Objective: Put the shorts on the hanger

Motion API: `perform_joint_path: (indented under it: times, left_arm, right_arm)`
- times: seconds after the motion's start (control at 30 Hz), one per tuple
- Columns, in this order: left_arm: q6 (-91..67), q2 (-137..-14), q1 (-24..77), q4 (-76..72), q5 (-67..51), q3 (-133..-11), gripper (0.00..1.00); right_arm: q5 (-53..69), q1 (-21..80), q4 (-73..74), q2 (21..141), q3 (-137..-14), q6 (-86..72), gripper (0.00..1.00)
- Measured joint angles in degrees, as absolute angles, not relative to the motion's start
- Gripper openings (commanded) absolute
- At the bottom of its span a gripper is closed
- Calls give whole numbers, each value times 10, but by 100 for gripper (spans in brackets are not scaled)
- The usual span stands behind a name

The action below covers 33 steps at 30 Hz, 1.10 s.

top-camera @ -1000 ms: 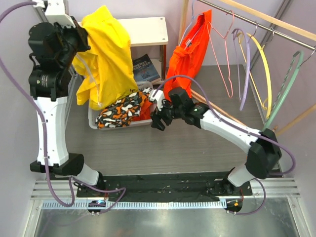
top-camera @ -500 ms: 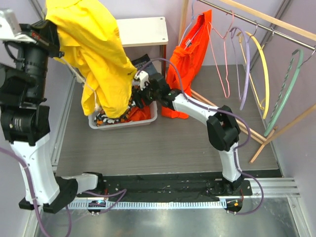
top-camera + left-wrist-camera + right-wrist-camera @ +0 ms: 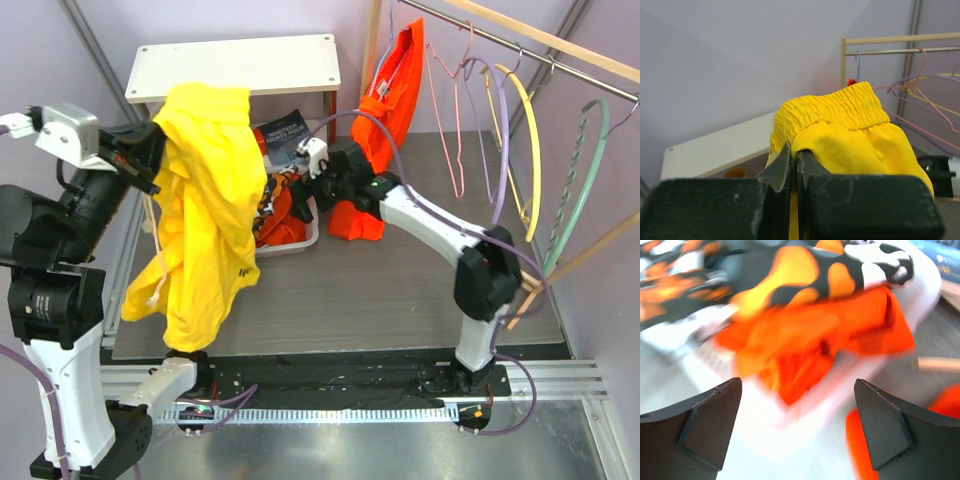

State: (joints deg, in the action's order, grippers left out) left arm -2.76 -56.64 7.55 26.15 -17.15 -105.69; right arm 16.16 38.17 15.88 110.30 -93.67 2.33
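Observation:
The yellow shorts (image 3: 205, 215) should next be grabbed by the elastic waistband with my right gripper, opposite my left gripper. This spreads the shorts for the hanger.
The yellow shorts (image 3: 205, 215) hang from my left gripper (image 3: 152, 165) at the left, well above the floor, with the white drawstring (image 3: 155, 290) dangling. In the left wrist view the left gripper (image 3: 795, 157) is shut on the elastic waistband of the shorts (image 3: 840, 120). The pale pink hanger (image 3: 446, 130) hangs on the rail at the back right, far from the shorts. My right gripper (image 3: 303, 185) is open and empty over the right end of the basket; its view shows the gripper (image 3: 797, 412) with jaws wide apart.
A white basket (image 3: 300, 240) holds a patterned cloth (image 3: 805, 270) and orange cloth (image 3: 805, 335). An orange garment (image 3: 390, 100), a lilac hanger (image 3: 497, 150), a yellow hanger (image 3: 535, 150) and a green hanger (image 3: 575, 190) hang on the rail. A white shelf (image 3: 235, 60) stands behind.
My left arm swung the shorts forward and left. My right gripper moved a little further back over the basket's right end.

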Motion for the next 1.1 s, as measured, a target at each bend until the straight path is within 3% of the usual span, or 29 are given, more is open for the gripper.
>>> perform_joint_path:
  times: [0.23, 0.47, 0.77, 1.1]
  left_arm:
    - [-20, -564, 76, 307, -256, -967, 0]
    - [62, -564, 100, 342, -255, -789, 0]
    - [192, -536, 287, 388, -173, -624, 0]
    - [196, -538, 365, 384, -131, -534, 0]
  right_arm:
    - [188, 383, 248, 848, -834, 46, 100]
    - [209, 384, 314, 717, -769, 68, 100]
    - [237, 384, 359, 726, -729, 78, 100]
    - [268, 384, 353, 833, -730, 80, 100]
